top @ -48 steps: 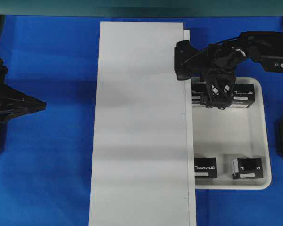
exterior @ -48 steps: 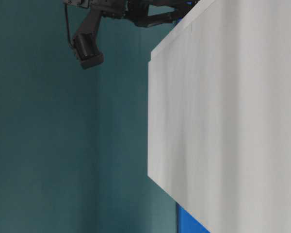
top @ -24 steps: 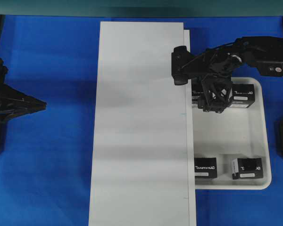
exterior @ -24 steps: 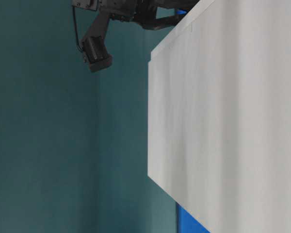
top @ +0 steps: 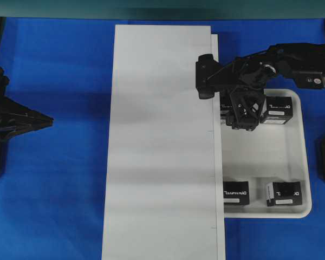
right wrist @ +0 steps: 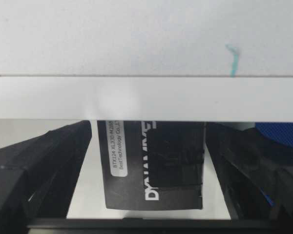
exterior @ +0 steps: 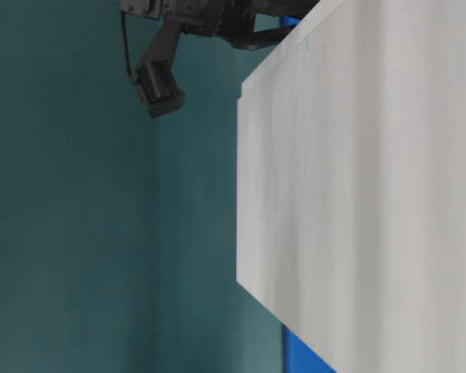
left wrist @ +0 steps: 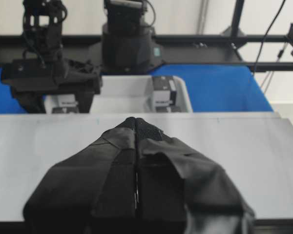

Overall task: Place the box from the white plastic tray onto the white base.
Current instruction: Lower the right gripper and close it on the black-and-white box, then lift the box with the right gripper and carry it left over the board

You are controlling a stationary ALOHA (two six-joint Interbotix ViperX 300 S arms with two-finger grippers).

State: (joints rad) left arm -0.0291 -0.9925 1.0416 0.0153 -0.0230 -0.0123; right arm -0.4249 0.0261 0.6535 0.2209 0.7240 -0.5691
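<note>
My right gripper's fingers reach down on either side of the black box in the wrist view. It needs to close on the box now.
The white plastic tray [top: 271,157] lies right of the long white base [top: 162,141]. It holds several black boxes, two at the far end and two at the near end. My right gripper [top: 241,115] hangs over the far-left box [top: 226,112], beside the base's edge. In the right wrist view that box [right wrist: 136,165] sits between my open fingers [right wrist: 39,170], with a strip of tray floor showing on the left side. My left gripper [top: 43,122] is shut and empty, parked left of the base; its closed tip [left wrist: 136,124] points across the base [left wrist: 234,161].
Another box [top: 279,106] lies just right of my right gripper. Two more boxes [top: 236,193] [top: 284,193] sit at the tray's near end. Blue table cloth [top: 59,189] surrounds everything. The table-level view shows mostly the base [exterior: 357,179] and part of the right arm [exterior: 159,85].
My right gripper has shifted a little left, toward the base, over the far-left box, still open. The left arm and the boxes have not moved.
</note>
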